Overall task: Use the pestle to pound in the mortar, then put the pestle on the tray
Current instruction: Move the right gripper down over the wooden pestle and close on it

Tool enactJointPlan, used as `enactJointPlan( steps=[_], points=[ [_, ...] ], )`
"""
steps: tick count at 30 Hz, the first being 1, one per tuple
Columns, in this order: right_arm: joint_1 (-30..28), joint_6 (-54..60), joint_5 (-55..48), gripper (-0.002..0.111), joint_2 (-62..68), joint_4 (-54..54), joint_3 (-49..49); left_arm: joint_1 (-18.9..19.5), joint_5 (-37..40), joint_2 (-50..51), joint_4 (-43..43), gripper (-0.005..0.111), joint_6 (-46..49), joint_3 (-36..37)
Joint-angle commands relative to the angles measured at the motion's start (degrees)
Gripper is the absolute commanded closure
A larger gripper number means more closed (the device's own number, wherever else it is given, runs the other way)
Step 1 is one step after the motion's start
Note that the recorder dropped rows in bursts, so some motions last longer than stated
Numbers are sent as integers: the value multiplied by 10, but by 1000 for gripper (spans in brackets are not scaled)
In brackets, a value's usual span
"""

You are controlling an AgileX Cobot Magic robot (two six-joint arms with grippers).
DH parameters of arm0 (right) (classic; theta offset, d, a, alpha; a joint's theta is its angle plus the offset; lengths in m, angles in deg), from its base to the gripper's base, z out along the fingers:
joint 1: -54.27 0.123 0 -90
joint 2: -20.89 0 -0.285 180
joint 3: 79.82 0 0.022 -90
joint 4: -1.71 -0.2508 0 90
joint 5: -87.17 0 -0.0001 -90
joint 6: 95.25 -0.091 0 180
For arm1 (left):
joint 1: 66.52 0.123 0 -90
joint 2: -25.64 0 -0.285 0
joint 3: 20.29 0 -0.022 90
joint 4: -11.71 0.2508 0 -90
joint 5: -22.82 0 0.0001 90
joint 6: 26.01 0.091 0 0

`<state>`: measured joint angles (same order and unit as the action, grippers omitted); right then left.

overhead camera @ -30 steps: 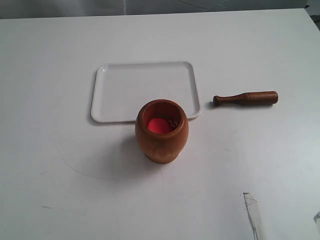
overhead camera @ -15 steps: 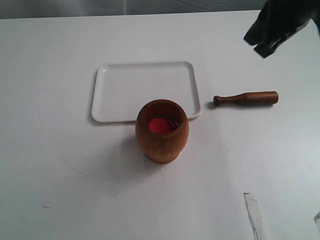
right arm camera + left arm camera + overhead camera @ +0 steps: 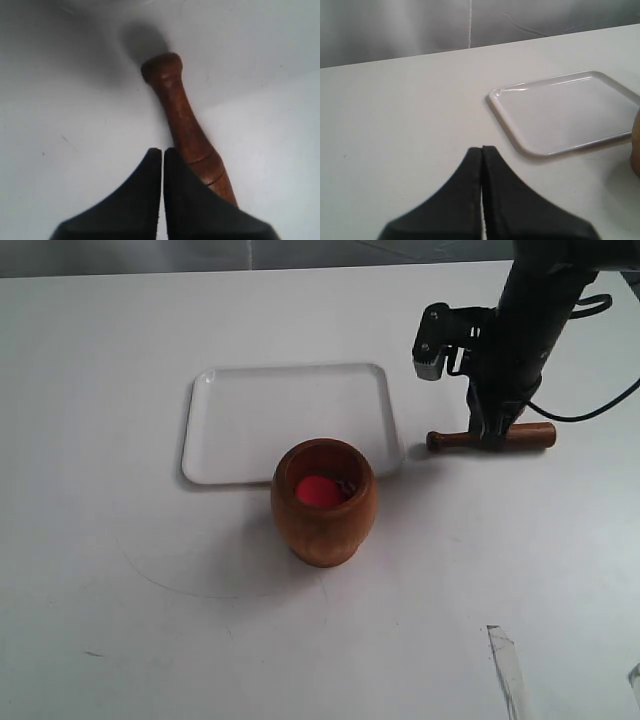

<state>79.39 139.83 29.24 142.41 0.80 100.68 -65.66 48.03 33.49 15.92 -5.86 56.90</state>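
The right gripper grabs the pestle by its slim handle (image 3: 458,440) next, leaving the pestle's thick end (image 3: 538,436) free to pound in the mortar.
The reddish-brown mortar (image 3: 323,502) stands upright on the white table, just in front of the white tray (image 3: 240,420); something red lies inside it. The dark pestle (image 3: 535,434) lies flat to the right of the tray, knobbed end (image 3: 436,441) toward it. My right gripper (image 3: 492,440) has come down over the pestle's middle. In the right wrist view it (image 3: 162,151) is shut with nothing between its fingers, tips just beside the pestle (image 3: 186,125). My left gripper (image 3: 482,149) is shut and empty, held well away from the tray, out of the exterior view.
A strip of clear tape (image 3: 507,668) sticks to the table near the front right. The table's far edge (image 3: 470,47) meets a grey backdrop. A black cable (image 3: 600,405) loops off the right arm.
The right arm has swung in from the upper right and descended onto the pestle. Mortar, tray and pestle have stayed put.
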Motion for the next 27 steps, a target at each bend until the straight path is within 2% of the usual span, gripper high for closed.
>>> enactJointPlan(
  steps=[1, 6, 8, 13, 17, 27],
  points=[
    [3, 6, -15, 92, 7, 20, 4, -4, -2, -1, -4, 107, -5, 0],
    [3, 6, 17, 63, 7, 16, 4, -4, -2, -1, -4, 107, -5, 0],
    [3, 6, 40, 58, 7, 14, 4, -4, -2, -1, -4, 107, -5, 0],
    [3, 44, 72, 56, 7, 1, 4, -4, -2, -1, -4, 107, -5, 0],
    [3, 99, 72, 56, 13, -61, 4, -4, -2, -1, -4, 107, -5, 0],
    [3, 105, 82, 56, 60, -41, 4, -4, -2, -1, -4, 107, -5, 0]
  ],
)
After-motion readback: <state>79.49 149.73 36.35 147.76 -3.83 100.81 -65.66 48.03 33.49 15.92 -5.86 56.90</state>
